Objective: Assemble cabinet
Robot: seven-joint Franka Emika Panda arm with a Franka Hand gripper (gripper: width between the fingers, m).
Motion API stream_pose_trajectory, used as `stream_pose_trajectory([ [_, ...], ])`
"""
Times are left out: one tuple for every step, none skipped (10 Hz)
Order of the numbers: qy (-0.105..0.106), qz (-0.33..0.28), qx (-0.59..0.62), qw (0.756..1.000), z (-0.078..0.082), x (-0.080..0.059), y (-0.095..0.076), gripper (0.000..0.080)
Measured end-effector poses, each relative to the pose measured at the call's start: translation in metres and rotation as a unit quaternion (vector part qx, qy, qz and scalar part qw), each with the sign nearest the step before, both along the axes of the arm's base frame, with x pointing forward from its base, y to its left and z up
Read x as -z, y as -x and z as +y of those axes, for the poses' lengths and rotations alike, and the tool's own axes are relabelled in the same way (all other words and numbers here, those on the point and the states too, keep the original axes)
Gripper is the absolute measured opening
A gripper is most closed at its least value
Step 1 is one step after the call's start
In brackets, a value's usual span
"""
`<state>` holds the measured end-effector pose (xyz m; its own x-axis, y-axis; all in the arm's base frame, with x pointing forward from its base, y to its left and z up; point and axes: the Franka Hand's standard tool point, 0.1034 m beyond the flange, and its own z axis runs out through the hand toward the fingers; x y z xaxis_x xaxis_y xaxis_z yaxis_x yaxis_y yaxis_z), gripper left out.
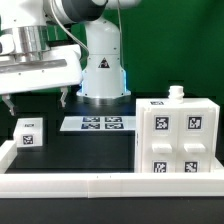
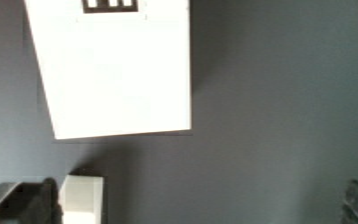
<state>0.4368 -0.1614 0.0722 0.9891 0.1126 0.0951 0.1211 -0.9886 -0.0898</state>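
My gripper will next hold the small white block by the sides on either side of its tagged side (image 1: 42,138). Then it can fit the block onto the cabinet (image 1: 180,135).
The cabinet (image 1: 180,135), a white box with several black-and-white tags on its front and a small knob on top, stands at the exterior view's right. A small white block (image 1: 30,133) with two tags lies at the left. My gripper (image 1: 36,98) hangs open and empty a little above that block. In the wrist view a white part (image 2: 114,70) with a tag at its far end lies on the dark table ahead of my gripper (image 2: 185,205). The jaws stand wide apart, with nothing between them. A narrow white piece (image 2: 83,200) shows beside one finger; I cannot tell what it is.
The marker board (image 1: 97,124) lies flat on the table in front of the robot's base. A low white wall (image 1: 110,185) runs along the table's front edge and up the left side.
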Motion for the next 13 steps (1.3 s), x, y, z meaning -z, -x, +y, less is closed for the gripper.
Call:
stream_pose_trajectory([
  [0.000, 0.000, 0.000, 1.000, 0.000, 0.000, 0.000, 0.0797],
  [0.000, 0.002, -0.008, 1.000, -0.001, 0.002, 0.002, 0.0797],
  [-0.002, 0.008, -0.021, 1.000, -0.005, 0.010, 0.008, 0.0797],
  [-0.001, 0.014, -0.020, 1.000, -0.009, 0.015, 0.014, 0.0797],
  [-0.001, 0.019, -0.014, 1.000, -0.014, 0.018, 0.019, 0.0797],
  [0.001, 0.025, -0.009, 1.000, -0.022, 0.024, 0.028, 0.0797],
  [0.012, 0.023, -0.006, 1.000, -0.030, 0.031, 0.037, 0.0797],
  [0.021, 0.019, -0.004, 1.000, -0.033, 0.033, 0.040, 0.0797],
  [0.025, 0.017, -0.002, 1.000, -0.035, 0.035, 0.041, 0.0797],
  [0.028, 0.018, 0.000, 0.999, -0.039, 0.038, 0.044, 0.0797],
  [0.033, 0.018, 0.001, 0.999, -0.042, 0.042, 0.048, 0.0797],
  [0.039, 0.017, 0.002, 0.999, -0.043, 0.046, 0.051, 0.0797],
  [0.038, 0.021, 0.002, 0.999, -0.042, 0.050, 0.055, 0.0797],
])
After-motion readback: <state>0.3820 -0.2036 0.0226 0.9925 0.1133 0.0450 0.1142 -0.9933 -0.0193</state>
